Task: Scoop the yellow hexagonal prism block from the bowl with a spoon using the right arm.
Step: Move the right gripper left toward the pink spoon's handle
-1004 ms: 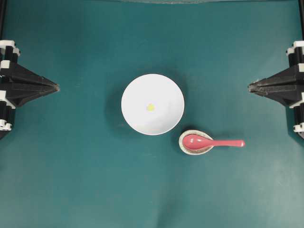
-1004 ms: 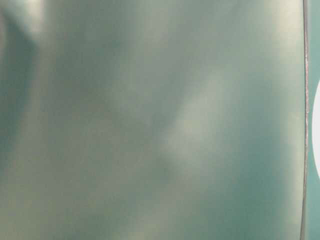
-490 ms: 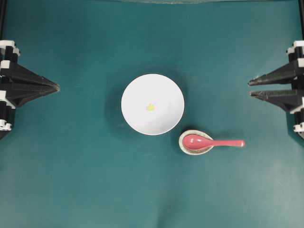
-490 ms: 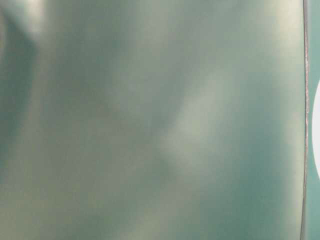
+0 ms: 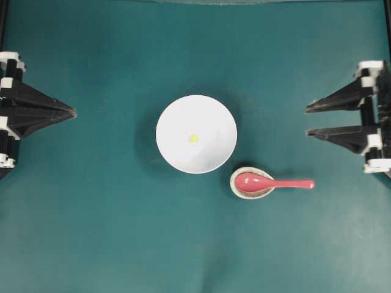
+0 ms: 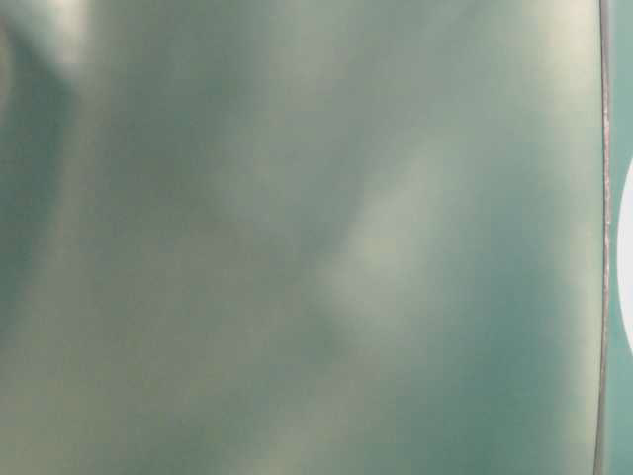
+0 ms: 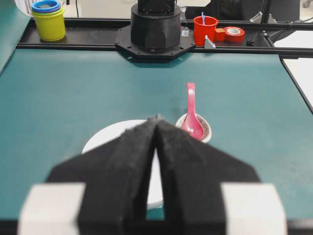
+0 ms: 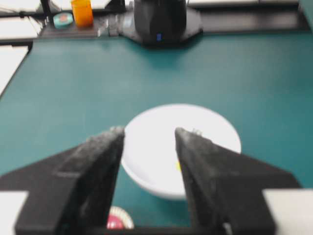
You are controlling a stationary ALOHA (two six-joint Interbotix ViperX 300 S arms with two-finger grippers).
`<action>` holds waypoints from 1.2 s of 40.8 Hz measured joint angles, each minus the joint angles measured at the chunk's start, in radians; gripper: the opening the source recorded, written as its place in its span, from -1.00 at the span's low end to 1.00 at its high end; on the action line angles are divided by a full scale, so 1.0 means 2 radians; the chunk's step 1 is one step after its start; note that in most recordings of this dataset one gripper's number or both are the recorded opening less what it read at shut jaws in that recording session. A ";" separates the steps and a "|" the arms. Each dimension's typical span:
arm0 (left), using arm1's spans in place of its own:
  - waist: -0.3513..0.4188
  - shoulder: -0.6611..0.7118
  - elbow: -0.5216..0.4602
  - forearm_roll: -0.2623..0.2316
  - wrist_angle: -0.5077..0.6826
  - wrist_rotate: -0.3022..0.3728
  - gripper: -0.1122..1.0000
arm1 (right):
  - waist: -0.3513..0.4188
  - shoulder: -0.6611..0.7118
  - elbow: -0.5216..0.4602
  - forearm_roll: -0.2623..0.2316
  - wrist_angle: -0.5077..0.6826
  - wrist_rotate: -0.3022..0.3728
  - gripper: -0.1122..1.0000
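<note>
I need to grab the pinkish-red spoon with my right gripper by its slim handle (image 5: 294,183), which sticks out past the rim of the rest. The speckled rest is around the spoon's scoop.
The white bowl (image 5: 196,134) sits mid-table with the tiny yellow block (image 5: 193,138) at its centre. The pinkish-red spoon (image 5: 273,182) lies to its lower right, its scoop in a speckled spoon rest (image 5: 251,182), handle pointing right. My right gripper (image 5: 306,121) is open and empty at the right edge, well apart from the spoon. My left gripper (image 5: 74,112) is shut and empty at the left edge. In the left wrist view (image 7: 157,118) the bowl (image 7: 110,139) and spoon (image 7: 191,116) lie ahead. In the right wrist view (image 8: 149,132) the bowl (image 8: 146,147) shows between the fingers.
Beyond the table's far edges stand a yellow cup stack (image 7: 49,18), a red cup (image 7: 205,29), tape (image 7: 234,33) and an orange cup (image 8: 82,12). The table-level view is a blurred green blank with a sliver of bowl (image 6: 625,257).
My right gripper has opened from shut and moved a little leftward toward the table's middle. The left gripper, bowl, block and spoon have not moved.
</note>
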 measured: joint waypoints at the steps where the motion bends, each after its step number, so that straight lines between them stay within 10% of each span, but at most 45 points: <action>1: -0.001 0.000 0.000 0.000 0.000 -0.001 -0.71 | 0.000 0.007 0.002 0.000 -0.003 0.002 0.13; 19: -0.001 0.000 0.000 0.000 -0.003 0.000 -0.71 | 0.035 0.126 0.047 0.015 -0.131 0.029 0.13; 49: -0.001 0.001 0.000 0.001 -0.016 -0.001 -0.71 | 0.158 0.326 0.094 0.134 -0.362 0.037 0.13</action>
